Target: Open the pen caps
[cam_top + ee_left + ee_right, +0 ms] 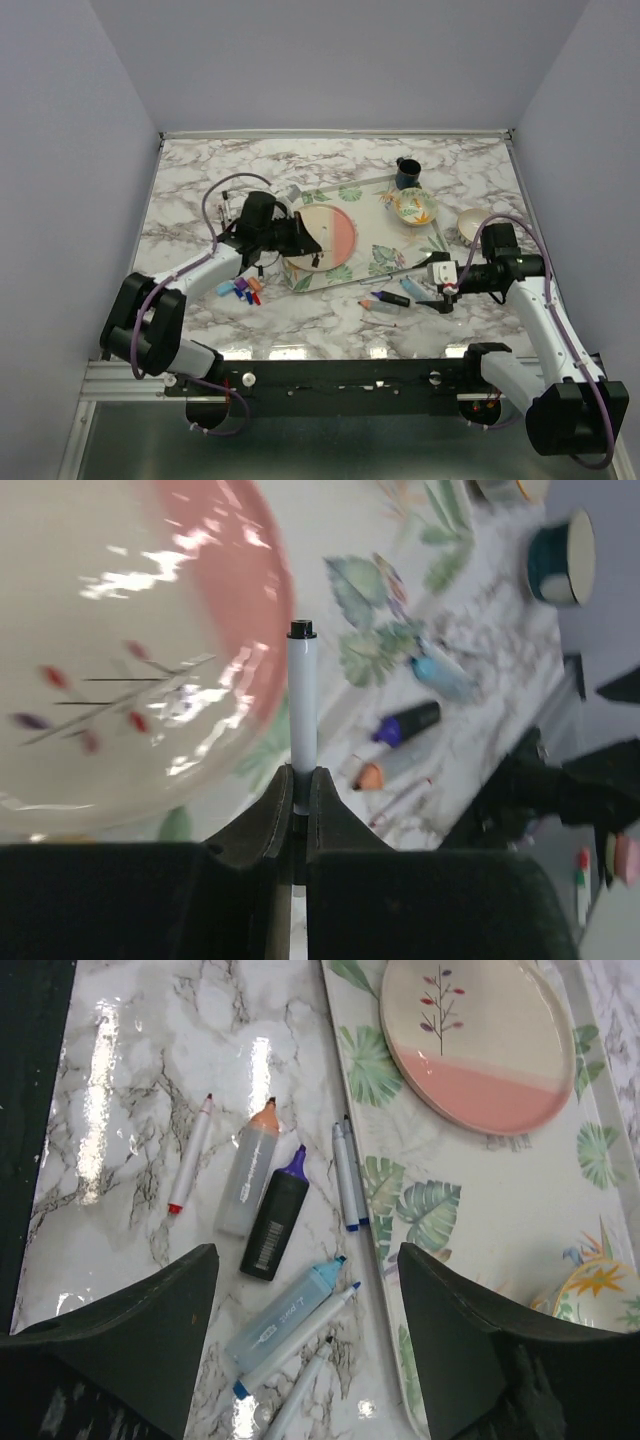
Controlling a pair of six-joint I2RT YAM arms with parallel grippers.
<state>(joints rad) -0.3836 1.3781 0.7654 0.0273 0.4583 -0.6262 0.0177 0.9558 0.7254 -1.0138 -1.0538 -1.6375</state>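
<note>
The robot's right gripper should next grab the pen by its exposed white body, so that the pen's cap stays free for the left gripper to open.
My left gripper (298, 775) is shut on a thin white-barrelled pen (302, 705) that points away from the jaws over the pink-and-cream plate (130, 630); its far end is black. In the top view this gripper (303, 240) is at the plate's left edge. Several small coloured pen caps (241, 290) lie in a pile on the marble, left of the tray. My right gripper (308, 1300) is open and empty above loose pens: a light-blue highlighter (285, 1315), a purple one (278, 1210), an orange one (250, 1170) and thin white markers (348, 1175). Their tips are bare.
A leaf-print tray (395, 255) holds the plate and a patterned bowl (413, 206). A dark mug (407, 173) stands behind the tray and a small bowl (470, 225) at its right. Purple walls close in the marble table.
</note>
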